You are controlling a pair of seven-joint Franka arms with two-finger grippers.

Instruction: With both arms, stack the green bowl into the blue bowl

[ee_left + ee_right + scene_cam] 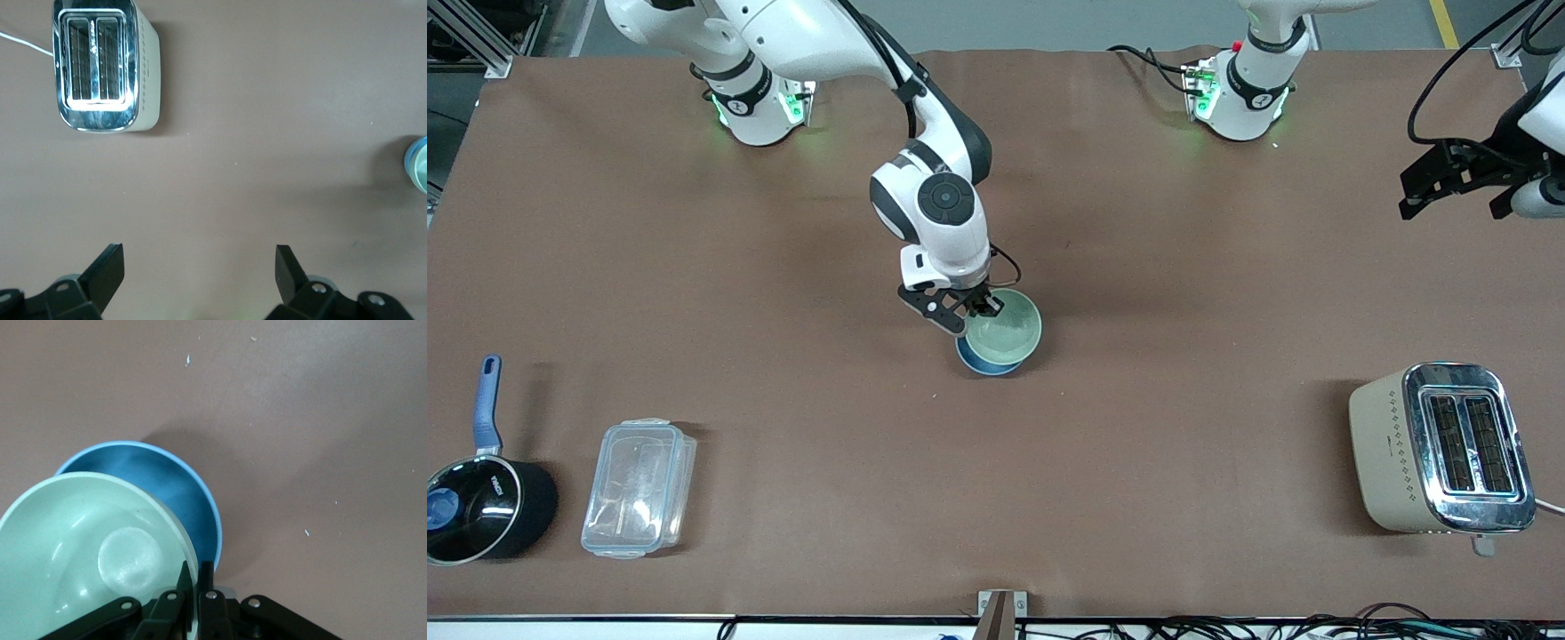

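The green rim leaves a wide crescent of the blue bowl (985, 363) exposed, so my right gripper needs to move the green bowl (1005, 331) about 3 cm across, toward the centre of the blue bowl, before opening.
The green bowl (1005, 331) is held over the blue bowl (985, 363) at the table's middle, and most of the blue bowl is hidden under it. My right gripper (980, 305) is shut on the green bowl's rim. In the right wrist view the green bowl (87, 547) overlaps the blue bowl (173, 493), and my right gripper (196, 577) pinches the green rim. My left gripper (1458, 182) is open and empty, up over the left arm's end of the table. In the left wrist view my left gripper (199, 267) is open, and the bowls (419, 163) show at the picture's edge.
A beige and chrome toaster (1440, 449) stands near the front at the left arm's end; it also shows in the left wrist view (103, 63). A clear plastic container (639, 487) and a black saucepan with blue handle (476, 498) sit near the front at the right arm's end.
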